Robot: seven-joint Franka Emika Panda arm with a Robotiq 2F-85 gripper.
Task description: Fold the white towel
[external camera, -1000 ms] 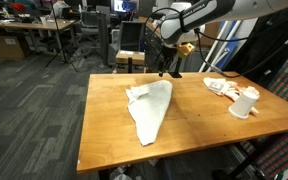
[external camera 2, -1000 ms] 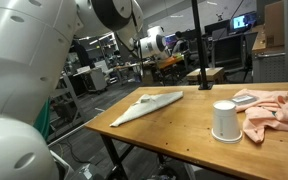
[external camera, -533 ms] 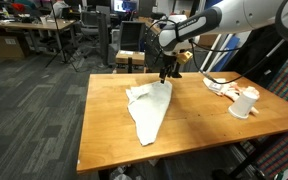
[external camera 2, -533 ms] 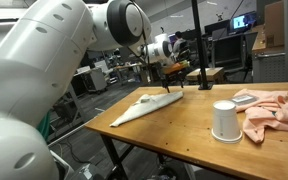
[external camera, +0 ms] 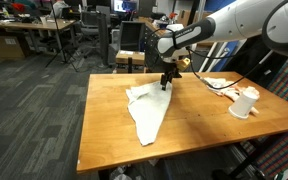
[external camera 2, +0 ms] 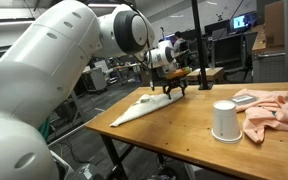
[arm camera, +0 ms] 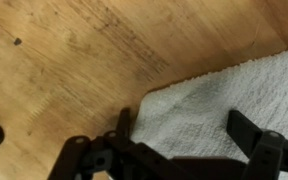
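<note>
My gripper grabs the white towel (external camera: pixel 149 106) by the terry corner at its far, wide end next, to fold that end over the rest of the towel.
The white towel (external camera: pixel 149 106) lies folded into a long tapering shape on the wooden table (external camera: pixel 194 120), also seen as a flat strip (external camera 2: pixel 144 105) from the side. My gripper (external camera: pixel 166 84) (external camera 2: pixel 171 92) hangs low over the towel's far, wide end, open. In the wrist view the towel's terry corner (arm camera: pixel 224 95) lies between the two dark fingers (arm camera: pixel 250 130), and the gripper (arm camera: pixel 184 125) holds nothing.
A small white cup (external camera: pixel 242 104) (external camera 2: pixel 224 120) stands at one end of the table beside a crumpled whitish-orange rag (external camera: pixel 219 86) (external camera 2: pixel 269 108). The table edge (external camera 2: pixel 134 125) drops off near the towel's narrow tip. Office desks and chairs stand behind.
The arm has swung in and lowered the gripper from above the table's far edge down onto the towel's far end. The jaws stayed open. The towel has not moved.
</note>
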